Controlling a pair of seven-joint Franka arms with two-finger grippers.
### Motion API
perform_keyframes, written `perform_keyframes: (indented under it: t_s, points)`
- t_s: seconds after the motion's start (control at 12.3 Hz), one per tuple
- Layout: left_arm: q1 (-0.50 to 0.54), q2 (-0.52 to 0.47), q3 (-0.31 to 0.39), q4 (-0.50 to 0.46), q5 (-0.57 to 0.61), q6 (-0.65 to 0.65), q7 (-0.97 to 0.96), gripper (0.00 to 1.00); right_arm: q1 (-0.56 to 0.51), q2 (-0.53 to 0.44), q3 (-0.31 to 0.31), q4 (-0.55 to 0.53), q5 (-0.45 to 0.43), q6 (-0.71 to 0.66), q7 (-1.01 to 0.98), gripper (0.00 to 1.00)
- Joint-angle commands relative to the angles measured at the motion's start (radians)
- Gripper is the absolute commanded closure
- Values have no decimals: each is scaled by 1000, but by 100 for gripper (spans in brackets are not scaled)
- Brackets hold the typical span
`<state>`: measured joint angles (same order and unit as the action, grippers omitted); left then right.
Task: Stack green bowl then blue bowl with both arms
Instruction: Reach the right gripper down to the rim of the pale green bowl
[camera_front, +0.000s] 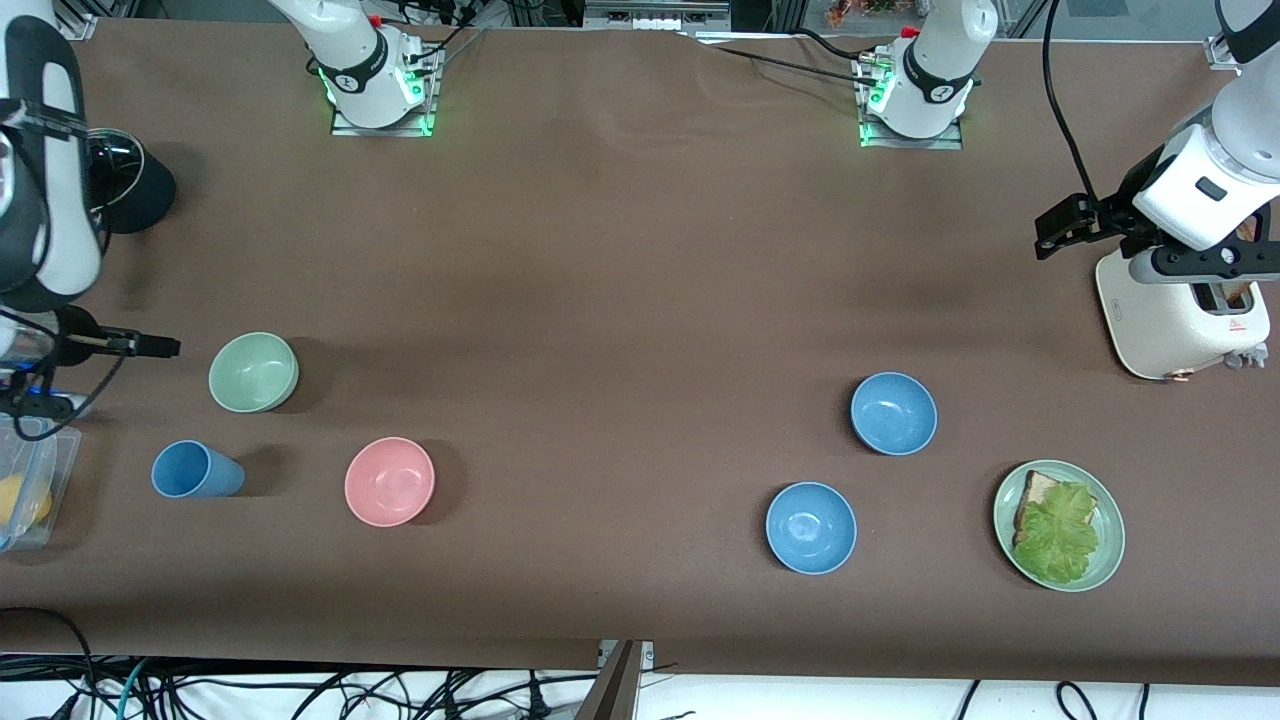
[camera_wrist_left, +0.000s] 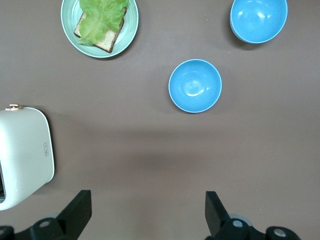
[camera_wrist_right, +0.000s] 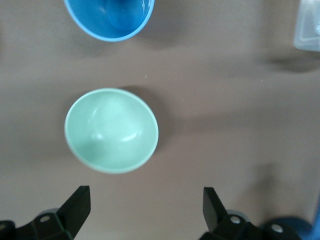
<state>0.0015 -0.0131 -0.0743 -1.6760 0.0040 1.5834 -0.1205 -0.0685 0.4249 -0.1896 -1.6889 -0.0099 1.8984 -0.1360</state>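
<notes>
The stack with the blue bowls needs to be started. Next, my right gripper should grab the green bowl by its rim (camera_front: 253, 335) (camera_wrist_right: 111, 170) to do that.
The green bowl (camera_front: 253, 372) stands upright and empty toward the right arm's end of the table; it also shows in the right wrist view (camera_wrist_right: 111, 130). Two blue bowls stand toward the left arm's end, one (camera_front: 893, 412) farther from the front camera than the other (camera_front: 811, 527); both show in the left wrist view (camera_wrist_left: 195, 85) (camera_wrist_left: 258, 20). My right gripper (camera_front: 150, 346) (camera_wrist_right: 145, 197) is open and empty, over the table beside the green bowl. My left gripper (camera_front: 1062, 228) (camera_wrist_left: 147, 200) is open and empty, up beside the toaster.
A pink bowl (camera_front: 389, 481) and an upright blue cup (camera_front: 195, 470) stand near the green bowl. A clear container (camera_front: 35, 480) sits at the table's edge. A pale-green plate (camera_front: 1108, 520) with bread and lettuce and a white toaster (camera_front: 1180, 320) are at the left arm's end.
</notes>
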Motion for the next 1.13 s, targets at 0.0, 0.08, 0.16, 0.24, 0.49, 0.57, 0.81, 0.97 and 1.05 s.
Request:
perform_keyframes:
  t_s: [0.0,0.08,0.16,0.24,0.49,0.57,0.81,0.97,1.05]
  points:
    - [6,-7,-9,9,17,-19,-5,0,-7,-48,9,-210,4,201,-78,1]
    - [6,-7,-9,9,17,-19,-5,0,-8,-45,7,-259,4,281,-95,1]
    - [6,-7,-9,9,17,-19,-5,0,-10,-37,2,-290,5,342,-106,1]
    - [6,-7,-9,9,17,-19,-5,0,-10,-28,-1,-307,5,384,-111,1]
    - [6,-7,-9,9,17,-19,-5,0,-11,1,-1,-345,8,484,-123,1]
    - [6,-7,-9,9,17,-19,-5,0,-14,5,-1,-368,10,525,-138,1]
    - [6,-7,-9,9,17,-19,-5,0,-33,35,-1,-377,13,580,-148,1]
    - [6,-7,-9,9,17,-19,-4,0,-37,58,1,-377,19,613,-160,1]
    - [6,-7,-9,9,17,-19,-4,0,-46,63,2,-376,25,613,-160,11]
